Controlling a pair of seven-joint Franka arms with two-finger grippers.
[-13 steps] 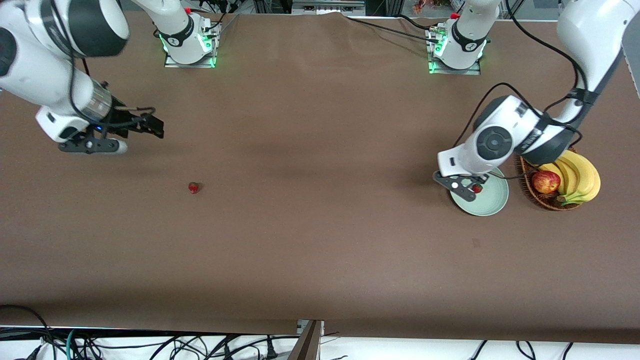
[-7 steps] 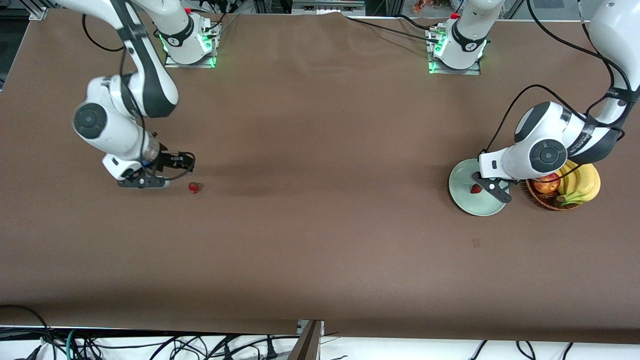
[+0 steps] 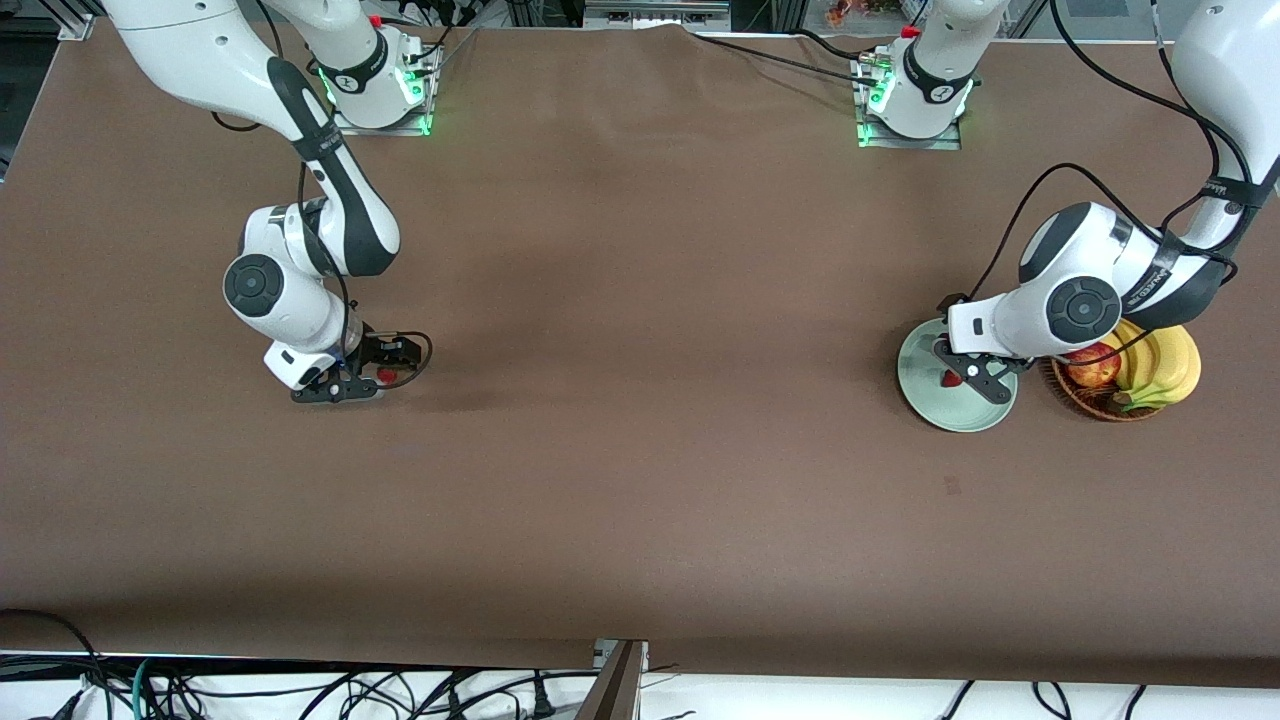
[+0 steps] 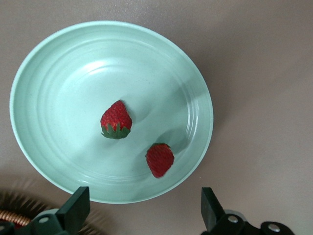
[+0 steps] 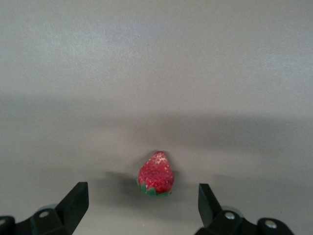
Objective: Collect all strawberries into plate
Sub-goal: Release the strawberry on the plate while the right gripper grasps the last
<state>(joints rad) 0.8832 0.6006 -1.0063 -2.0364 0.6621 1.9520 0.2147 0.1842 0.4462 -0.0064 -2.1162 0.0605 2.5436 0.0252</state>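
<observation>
I will reach and grab the strawberry's wide end near the green leaves with my right gripper, for the pale mint-green plate [image 3: 955, 412].
The pale mint-green plate [image 3: 955, 412] lies near the left arm's end of the table, and it fills the left wrist view [image 4: 58, 73]. Two strawberries [image 4: 116, 120] [image 4: 160, 159] lie in it, and one of them shows in the front view [image 3: 948, 378]. My left gripper [image 3: 968, 378] [image 4: 142, 215] hangs open and empty over the plate's edge by the basket. A third strawberry [image 3: 385, 376] [image 5: 156, 175] lies on the table toward the right arm's end. My right gripper [image 3: 362, 384] [image 5: 142, 208] is low over it and open. The berry lies just ahead of the fingertips, untouched.
A brown wicker basket [image 3: 1060, 385] stands right beside the plate, at the left arm's end. It holds a red apple [image 3: 1092, 366] and bananas [image 3: 1165, 365]. Its rim shows in the left wrist view [image 4: 14, 215]. Brown tabletop lies between the two arms.
My right gripper has come almost straight down to the lone strawberry. My left gripper has moved across the plate toward the basket.
</observation>
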